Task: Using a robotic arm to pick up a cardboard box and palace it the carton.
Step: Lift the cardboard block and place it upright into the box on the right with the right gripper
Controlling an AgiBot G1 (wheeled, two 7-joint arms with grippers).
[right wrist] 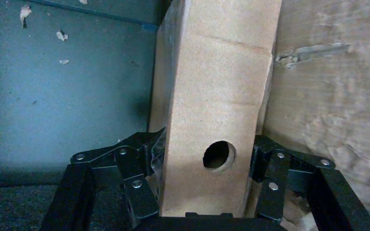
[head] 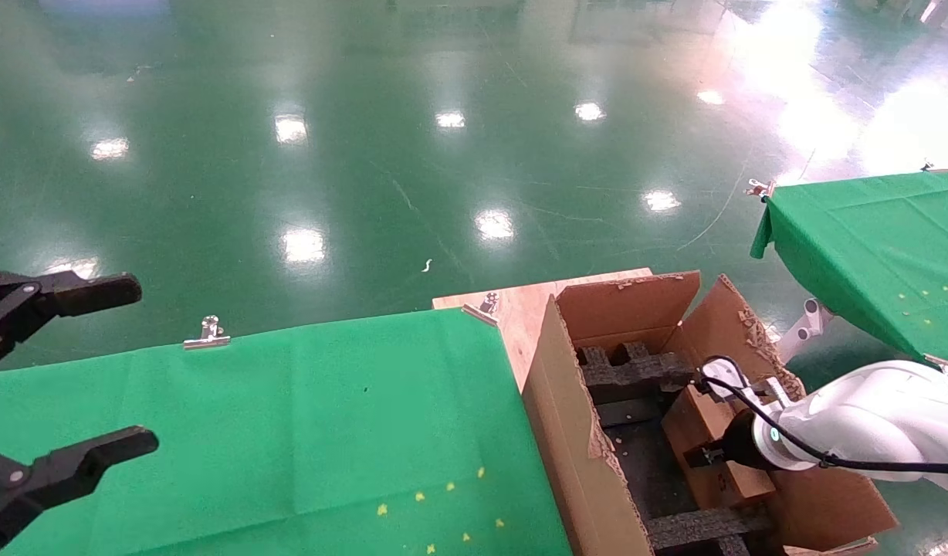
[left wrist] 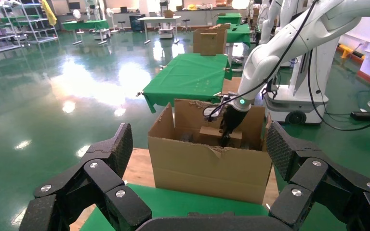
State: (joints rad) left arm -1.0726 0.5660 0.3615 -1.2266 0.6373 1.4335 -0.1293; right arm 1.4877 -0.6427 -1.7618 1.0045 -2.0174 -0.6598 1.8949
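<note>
My right gripper is ready to open. The cardboard box is held inside the carton, close beside the carton's side, so it will drop the short way down and rest inside.
The white robotic arm reaches from the right into the large torn-edged carton. Its right gripper is shut on the small brown cardboard box, which is inside the carton near the right wall. In the right wrist view the cardboard box shows its round hole, and the black fingers press on both its sides beside the carton wall. Black foam inserts lie below. The left gripper hangs open and empty over the green table's left end.
A green-clothed table with metal clips stands left of the carton, which rests on a wooden board. Another green table is at the far right. Glossy green floor lies beyond.
</note>
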